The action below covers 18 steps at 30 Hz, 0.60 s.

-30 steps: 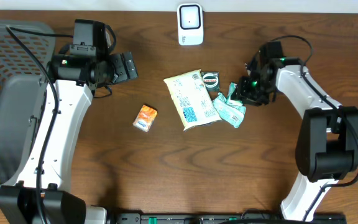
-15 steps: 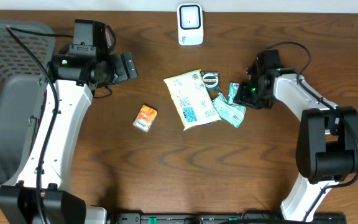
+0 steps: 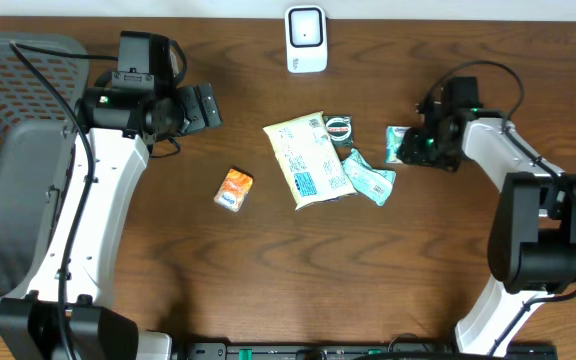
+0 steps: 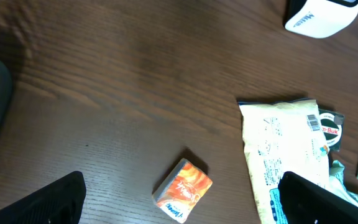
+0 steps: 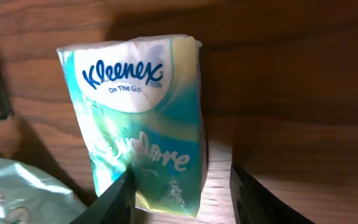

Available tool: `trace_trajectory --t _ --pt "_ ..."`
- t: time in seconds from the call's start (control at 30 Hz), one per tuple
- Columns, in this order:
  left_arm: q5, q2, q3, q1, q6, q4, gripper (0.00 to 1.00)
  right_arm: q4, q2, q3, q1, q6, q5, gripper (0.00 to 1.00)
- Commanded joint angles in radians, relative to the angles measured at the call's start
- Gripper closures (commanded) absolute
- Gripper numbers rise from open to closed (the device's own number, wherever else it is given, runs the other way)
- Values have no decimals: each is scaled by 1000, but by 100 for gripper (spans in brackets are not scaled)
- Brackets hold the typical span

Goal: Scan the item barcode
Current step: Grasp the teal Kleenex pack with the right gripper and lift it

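The tissue pack's edge at the end opposite the Kleenex name is the part my right gripper should grab, so the pack's broad sides stay clear to scan.
A small Kleenex tissue pack point(image 5: 142, 124), white, blue and green, lies on the wood between the fingers of my right gripper point(image 5: 182, 186). The left finger touches it and a gap shows at the right finger, so the jaws stand open. No barcode shows on its visible face. Overhead, the pack point(image 3: 396, 145) sits right of the item pile, at my right gripper point(image 3: 410, 148). The white scanner point(image 3: 306, 38) stands at the table's back edge. My left gripper point(image 3: 203, 105) hovers wide open and holds nothing; from the left wrist its point(image 4: 182, 196) fingers frame an orange packet point(image 4: 184, 190).
A cream bag point(image 3: 308, 160), a square dark packet with a round logo point(image 3: 339, 128) and a green wipes pack point(image 3: 368, 178) lie mid-table. The orange packet point(image 3: 234, 189) sits left of them. A grey basket point(image 3: 8, 150) fills the far left.
My right gripper has moved right and slightly back, bringing the Kleenex pack away from the pile. Its jaws have widened a little. The left arm has not moved.
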<state>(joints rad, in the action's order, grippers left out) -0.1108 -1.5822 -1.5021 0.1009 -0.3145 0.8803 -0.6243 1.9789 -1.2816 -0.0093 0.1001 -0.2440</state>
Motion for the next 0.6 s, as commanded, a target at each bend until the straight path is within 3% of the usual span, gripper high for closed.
trace_trajectory --t 0.0,0.2,0.37,0.57 --pt "-9 -6 -7 -1 3 2 2 -3 2 -26 -16 -10 -81 57" --pt "-9 -6 -7 -1 3 2 2 -30 2 -24 -21 182 -118 66" --pt "-9 -6 -7 -1 3 2 2 -10 3 5 -20 220 -77 73" --pt "-9 -6 -7 -1 3 2 2 81 3 90 -20 267 3 91"
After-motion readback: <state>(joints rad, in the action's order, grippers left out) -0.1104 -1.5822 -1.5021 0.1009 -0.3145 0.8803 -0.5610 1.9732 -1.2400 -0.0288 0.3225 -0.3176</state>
